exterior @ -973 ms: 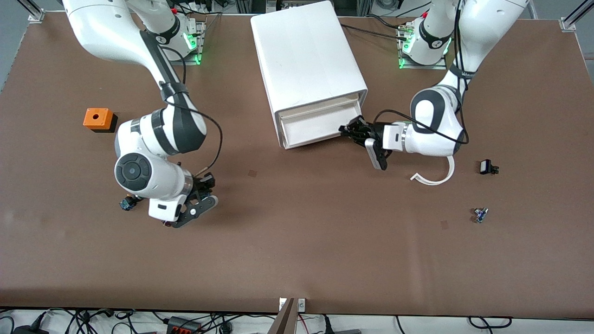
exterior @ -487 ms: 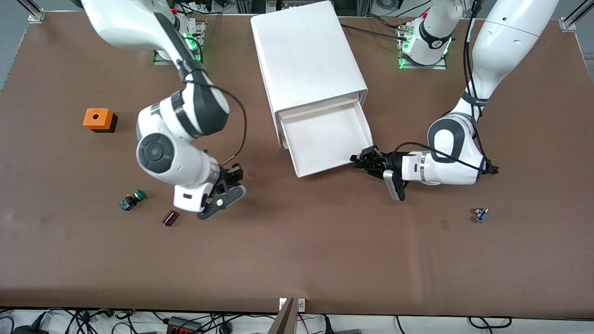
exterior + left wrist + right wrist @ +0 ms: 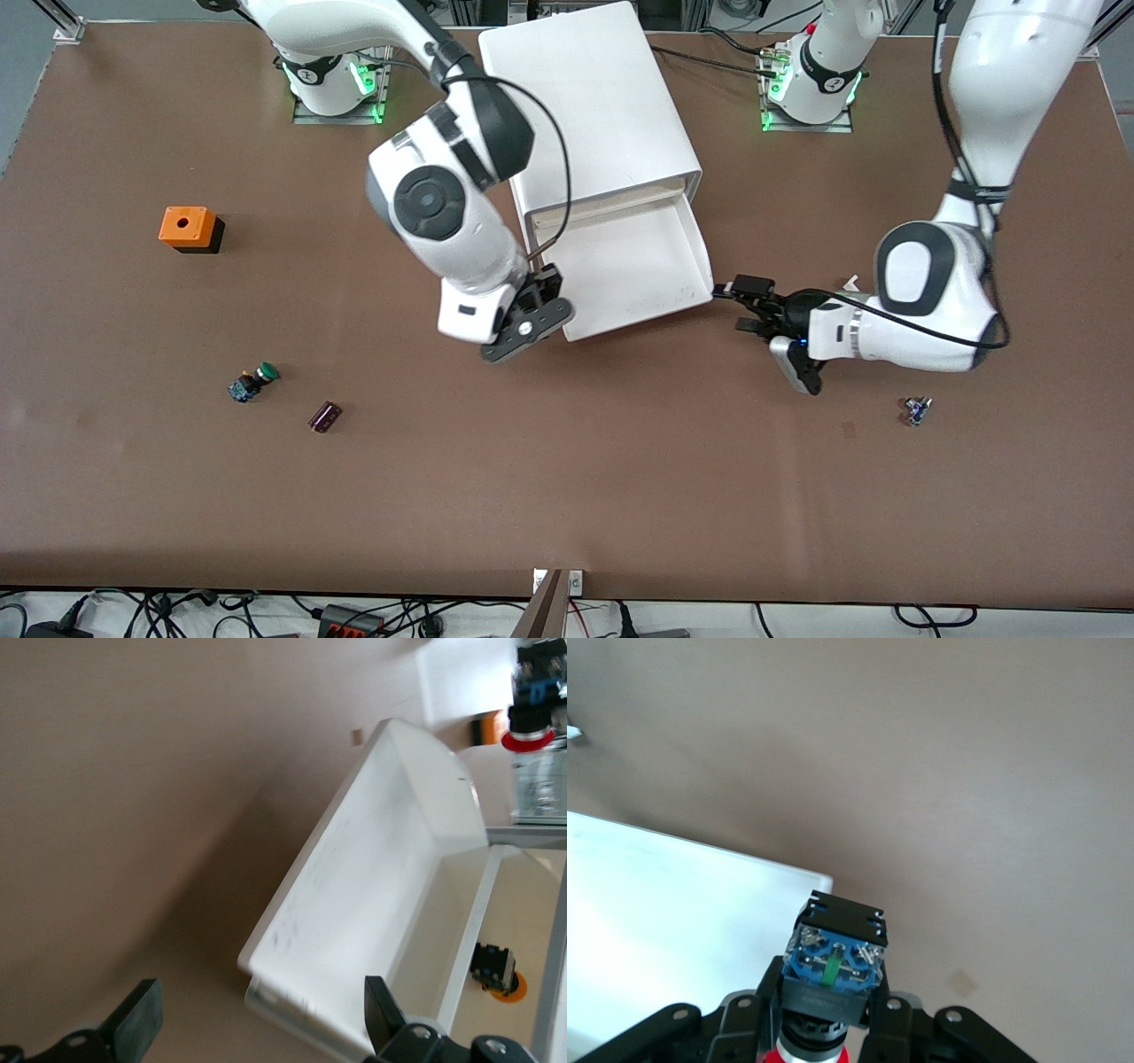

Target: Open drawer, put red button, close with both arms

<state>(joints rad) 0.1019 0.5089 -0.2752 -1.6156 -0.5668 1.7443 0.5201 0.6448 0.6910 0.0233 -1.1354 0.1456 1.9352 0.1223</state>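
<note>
My right gripper holds the button, and the button's body (image 3: 833, 961) hangs at the white drawer's edge (image 3: 744, 859), with empty table beside it. It should keep holding the button and first move about 13 cm across, over the drawer, and about 8 cm down, then let go once the button's body is inside the drawer.
The white drawer (image 3: 629, 266) stands pulled out of the white cabinet (image 3: 585, 106) and holds a black part with an orange ring. My right gripper (image 3: 542, 306) is shut on the red button (image 3: 833, 970), gripped by its black-and-blue body with the red cap toward the wrist. It hangs over the drawer's front corner (image 3: 700, 904) at the right arm's end. The button also shows in the left wrist view (image 3: 532, 718). My left gripper (image 3: 742, 303) is open and empty, low over the table just off the drawer's other front corner (image 3: 292, 966); its fingers (image 3: 133, 1028) touch nothing.
A green-capped switch (image 3: 252, 383) and a small dark maroon part (image 3: 325, 416) lie toward the right arm's end. An orange box with a hole (image 3: 186, 228) sits beyond them. A small blue part (image 3: 917, 409) lies near the left arm.
My left gripper pulled the drawer open, let go and backed off toward the left arm's end. My right gripper lifted the red button off the table and carried it to the drawer's corner.
</note>
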